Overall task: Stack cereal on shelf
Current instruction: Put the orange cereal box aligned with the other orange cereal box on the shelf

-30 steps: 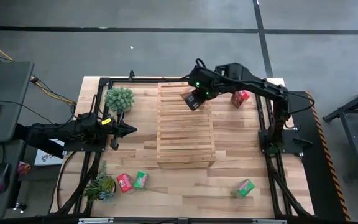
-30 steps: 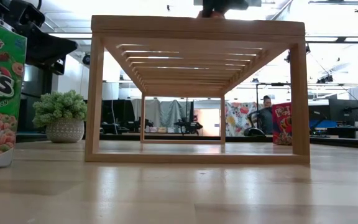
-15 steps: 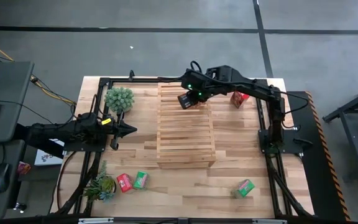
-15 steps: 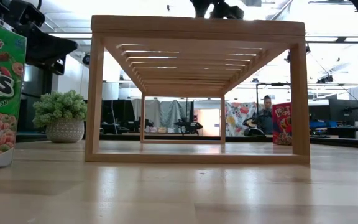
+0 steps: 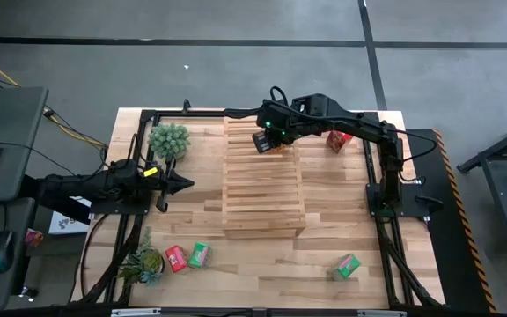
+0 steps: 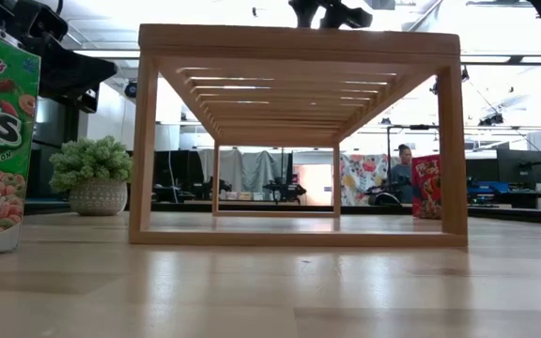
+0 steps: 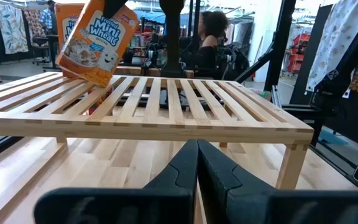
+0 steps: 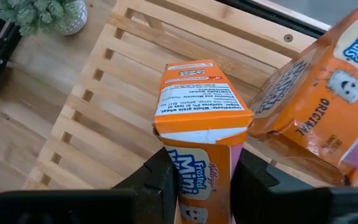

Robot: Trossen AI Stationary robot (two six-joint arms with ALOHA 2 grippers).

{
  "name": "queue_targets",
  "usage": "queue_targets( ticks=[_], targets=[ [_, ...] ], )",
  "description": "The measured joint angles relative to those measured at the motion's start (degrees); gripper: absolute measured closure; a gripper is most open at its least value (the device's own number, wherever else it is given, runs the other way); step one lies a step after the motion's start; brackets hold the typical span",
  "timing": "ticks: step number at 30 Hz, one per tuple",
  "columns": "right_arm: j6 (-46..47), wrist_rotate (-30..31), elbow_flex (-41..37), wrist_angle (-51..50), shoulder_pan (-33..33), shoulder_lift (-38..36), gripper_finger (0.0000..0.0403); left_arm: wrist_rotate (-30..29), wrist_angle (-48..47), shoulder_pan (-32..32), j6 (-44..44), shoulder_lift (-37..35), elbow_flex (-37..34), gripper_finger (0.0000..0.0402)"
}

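The orange box [image 8: 201, 118] is low over the shelf slats beside its neighbour; my right gripper should release it.
My right gripper [image 5: 267, 139] reaches over the far end of the light-wood slatted shelf [image 5: 262, 189] and is shut on an orange cereal box [image 8: 201, 106]. The left wrist view shows that box [image 7: 95, 40] tilted just above the slats. A second orange box [image 8: 316, 118] stands upright on the shelf's far end beside it. On the tabletop stand a red box [image 5: 339, 139], a red box [image 5: 175, 258], a green box [image 5: 200, 254] and another green box [image 5: 348, 265]. My left gripper [image 5: 179, 183] waits shut at the table's left side. My right gripper pinches the orange box between its two fingers [image 8: 163, 177], one on each side of the box's upper end [image 8: 201, 165]. The fingers come from above, pointing down. The box hangs tilted with its lower end [image 7: 92, 78] close over the slats; I cannot tell whether it touches them.
Two small potted plants stand on the table's left side, one far [image 5: 168, 141] and one near [image 5: 143, 262]. Black frame rails [image 5: 372, 167] run along the table's sides. A person [image 6: 402, 169] is in the room beyond the table.
My right gripper has carried the orange box a little toward the table's left and down toward the far end of the shelf top, then nearly stopped. The box stays in its hold.
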Motion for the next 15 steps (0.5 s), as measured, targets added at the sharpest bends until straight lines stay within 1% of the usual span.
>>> queue_targets(
  ticks=[15],
  targets=[
    [0.1,2.4,0.0,0.0,-0.1,0.1,0.0301,0.0,0.0,0.0,0.0,0.0,0.0,0.0401]
  ],
)
